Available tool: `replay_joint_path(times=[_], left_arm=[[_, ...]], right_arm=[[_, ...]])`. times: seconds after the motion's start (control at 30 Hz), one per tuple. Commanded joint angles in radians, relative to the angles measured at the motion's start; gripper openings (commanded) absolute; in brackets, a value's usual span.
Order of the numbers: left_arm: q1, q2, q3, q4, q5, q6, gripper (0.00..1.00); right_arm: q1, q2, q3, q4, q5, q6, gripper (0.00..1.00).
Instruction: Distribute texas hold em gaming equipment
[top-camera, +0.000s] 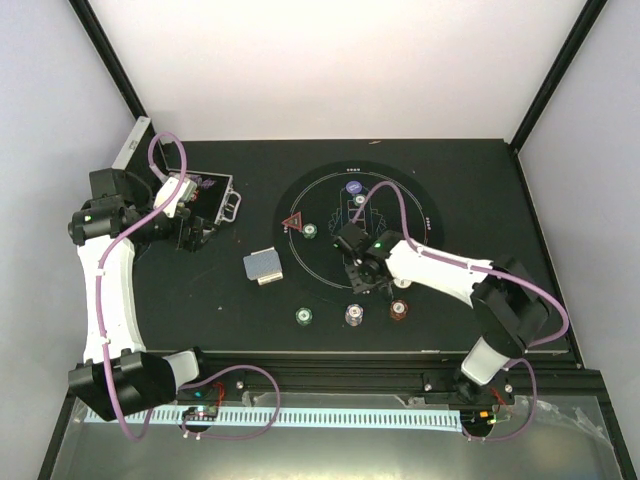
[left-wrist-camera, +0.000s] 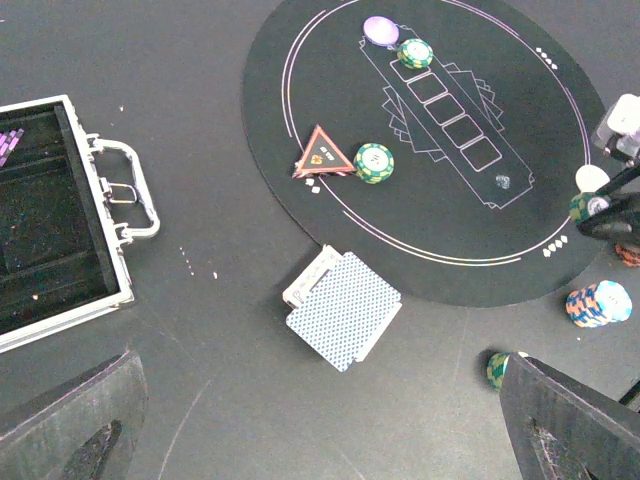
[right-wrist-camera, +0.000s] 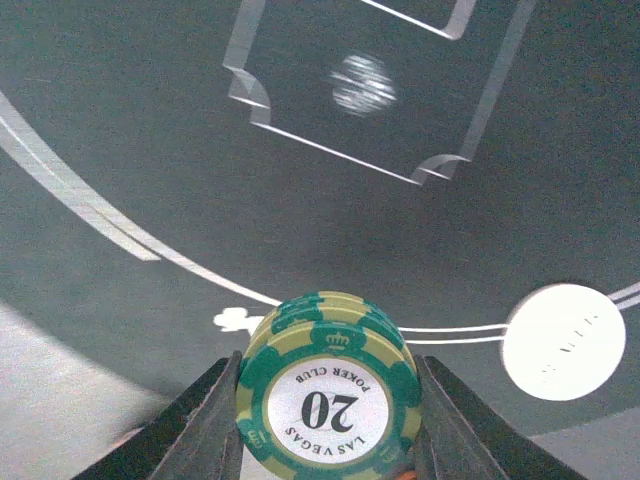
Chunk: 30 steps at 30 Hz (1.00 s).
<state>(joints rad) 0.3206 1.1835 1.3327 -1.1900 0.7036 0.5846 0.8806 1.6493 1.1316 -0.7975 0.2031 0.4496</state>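
Note:
The stack is above the mat's near rim, so my right gripper should keep holding the stack and first move it about 6 cm to the right and about 5 cm down, to the clear mat beside the white disc (right-wrist-camera: 563, 342), before letting go.
My right gripper (top-camera: 358, 272) is shut on a small stack of green poker chips (right-wrist-camera: 328, 400), held over the near rim of the round black mat (right-wrist-camera: 150, 120), with a white disc (right-wrist-camera: 563, 342) just to its right. The grey-blue card deck (top-camera: 264, 266) (left-wrist-camera: 343, 308) lies left of the mat. A red triangle marker (left-wrist-camera: 322, 153) and a green chip (left-wrist-camera: 374, 163) sit on the mat's left side. A pale disc (left-wrist-camera: 380, 30) and another green chip (left-wrist-camera: 414, 53) lie at its far side. My left gripper (left-wrist-camera: 320, 440) hangs open and empty, up between the case and the deck.
The silver metal case (top-camera: 215, 195) (left-wrist-camera: 60, 220) stands open at the back left. Green (top-camera: 304, 316), white (top-camera: 354, 315) and brown-red (top-camera: 398, 310) chip stacks stand in a row in front of the mat (top-camera: 420, 200).

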Motion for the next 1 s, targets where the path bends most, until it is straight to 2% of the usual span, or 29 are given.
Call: replay_joint_path(times=[0.0,0.13,0.37,0.6,0.83,0.9,0.93,0.97], left_arm=[[0.008,-0.015,0.041,-0.027,0.022,0.017,0.99],[0.008,-0.01,0.045,-0.027,0.02,0.017,0.99],[0.008,-0.009,0.049,-0.028,0.017,0.025,0.99],[0.008,-0.005,0.051,-0.028,0.017,0.027,0.99],[0.009,0.0,0.049,-0.026,0.018,0.029,0.99],[0.008,0.002,0.048,-0.026,0.018,0.029,0.99],[0.008,0.003,0.048,-0.028,0.018,0.03,0.99],[0.009,0.004,0.049,-0.031,0.019,0.032,0.99]], right_arm=[[-0.1,-0.039,-0.066,0.057,0.013,-0.047,0.16],[-0.187,-0.01,-0.098,0.109,0.006,-0.073,0.16],[-0.259,0.072,-0.087,0.164,-0.007,-0.1,0.16],[-0.289,0.148,-0.07,0.201,-0.037,-0.111,0.16],[-0.306,0.151,-0.081,0.211,-0.044,-0.112,0.18],[-0.311,0.152,-0.079,0.202,-0.043,-0.115,0.21],[-0.311,0.15,-0.079,0.196,-0.044,-0.117,0.26],[-0.313,0.148,-0.078,0.19,-0.043,-0.117,0.35]])
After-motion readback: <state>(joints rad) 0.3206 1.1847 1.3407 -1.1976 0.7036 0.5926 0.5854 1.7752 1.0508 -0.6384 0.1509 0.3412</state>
